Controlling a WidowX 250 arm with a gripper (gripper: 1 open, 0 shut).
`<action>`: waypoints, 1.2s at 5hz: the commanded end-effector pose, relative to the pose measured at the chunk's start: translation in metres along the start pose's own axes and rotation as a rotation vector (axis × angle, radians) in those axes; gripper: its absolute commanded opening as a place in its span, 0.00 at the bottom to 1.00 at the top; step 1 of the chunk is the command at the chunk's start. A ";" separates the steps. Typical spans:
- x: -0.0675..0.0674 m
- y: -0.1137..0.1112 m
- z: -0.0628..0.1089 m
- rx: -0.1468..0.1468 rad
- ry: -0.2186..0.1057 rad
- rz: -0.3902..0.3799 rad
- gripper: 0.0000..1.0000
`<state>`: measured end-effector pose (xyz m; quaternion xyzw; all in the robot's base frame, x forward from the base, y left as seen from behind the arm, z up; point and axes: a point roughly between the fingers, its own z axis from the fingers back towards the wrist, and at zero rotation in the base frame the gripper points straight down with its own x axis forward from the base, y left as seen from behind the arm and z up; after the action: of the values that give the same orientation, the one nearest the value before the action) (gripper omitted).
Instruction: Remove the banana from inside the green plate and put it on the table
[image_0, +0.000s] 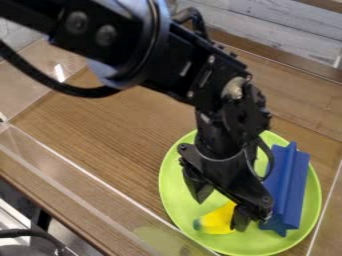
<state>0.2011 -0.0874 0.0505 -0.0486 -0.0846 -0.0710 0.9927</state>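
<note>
The robot's gripper should close on the yellow banana (214, 218), because its fingers reach down around the banana. They would hold the banana if they closed now.
The lime-green plate (174, 188) lies at the lower right of the brown wood-grain table (94, 130). On it, near the front, lies the small yellow banana (214, 218), mostly hidden under my gripper. My black gripper (230, 203) points down over the plate, open, its fingers (262, 205) spread to either side of the banana. I cannot tell whether the fingers touch the banana.
A blue ridged block (286, 190) lies on the right half of the plate, close beside the gripper. Low clear acrylic walls (54, 170) run along the table's near and left edges. The black arm (134, 55) reaches in from the upper left.
</note>
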 end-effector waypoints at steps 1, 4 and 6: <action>0.005 0.001 0.004 -0.010 -0.021 0.009 1.00; 0.006 0.002 -0.001 -0.022 -0.018 0.021 1.00; 0.007 0.005 -0.004 -0.023 -0.011 0.025 0.00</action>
<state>0.2020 -0.0832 0.0397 -0.0568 -0.0737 -0.0641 0.9936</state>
